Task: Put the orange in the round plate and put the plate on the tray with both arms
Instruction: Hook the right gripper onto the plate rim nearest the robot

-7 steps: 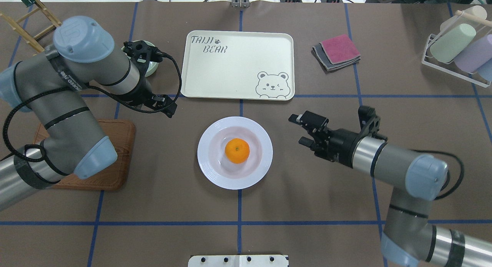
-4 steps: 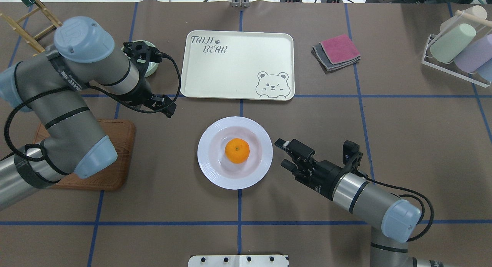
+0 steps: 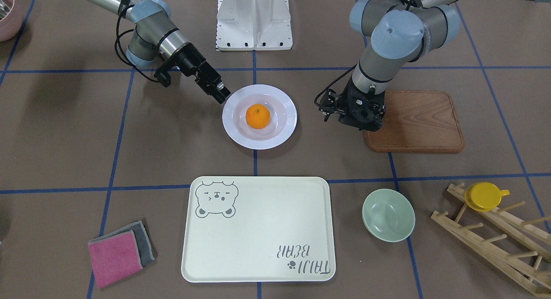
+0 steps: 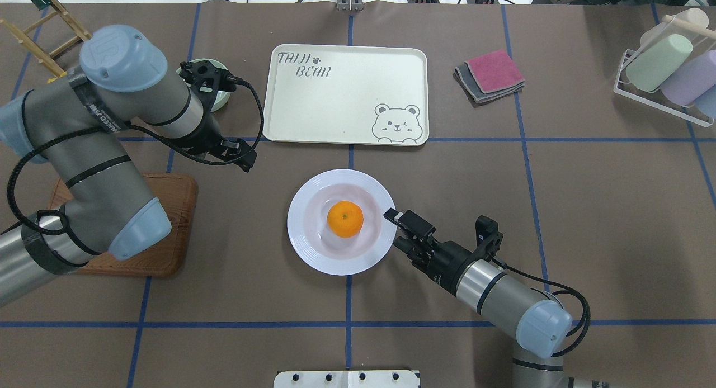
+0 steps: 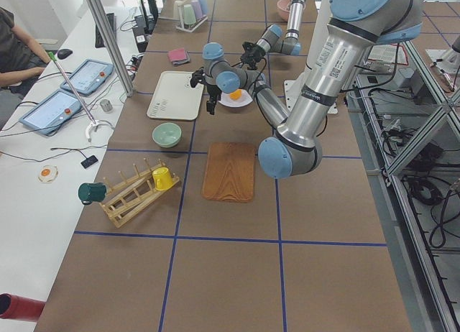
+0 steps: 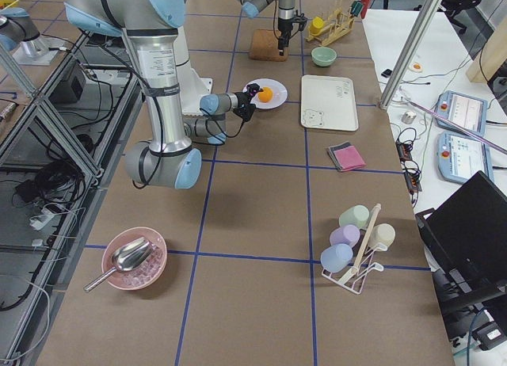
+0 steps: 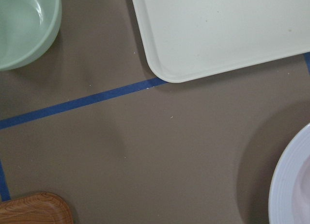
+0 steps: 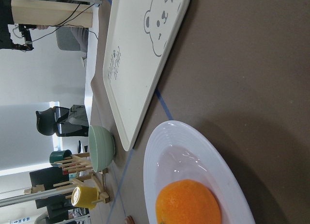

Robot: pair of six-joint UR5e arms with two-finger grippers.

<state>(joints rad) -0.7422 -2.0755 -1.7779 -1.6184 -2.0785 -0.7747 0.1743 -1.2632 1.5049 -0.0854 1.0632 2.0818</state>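
Note:
The orange needs to be carried onto the tray (image 3: 258,238). My right gripper should next grab the round plate by its rim (image 3: 228,110) to do that.
The orange (image 4: 345,219) (image 3: 258,116) (image 8: 189,204) lies in the sunken centre of the round plate (image 4: 305,237) (image 3: 234,131) (image 8: 162,146), which rests on the table just in front of the tray (image 4: 335,97) (image 3: 258,238). My right gripper (image 4: 395,228) (image 3: 220,94) is open and tilted low at the plate's right rim, its upper fingertip over the rim's edge. Whether it touches the rim I cannot tell. My left gripper (image 4: 241,154) (image 3: 356,120) hangs pointing down, open and holding nothing, to the left of the plate beside the wooden board.
A brown wooden board (image 4: 173,209) (image 3: 422,122) lies under the left arm. A pale-green bowl (image 3: 388,215) (image 7: 24,30) sits left of the tray. Folded cloths (image 4: 492,75) lie right of the tray, with a cup rack (image 4: 671,69) far right and a wooden rack holding a yellow cup (image 3: 484,195).
My right gripper has moved down and leftward to the plate's right rim. The left arm has barely shifted. The orange and plate have stayed put.

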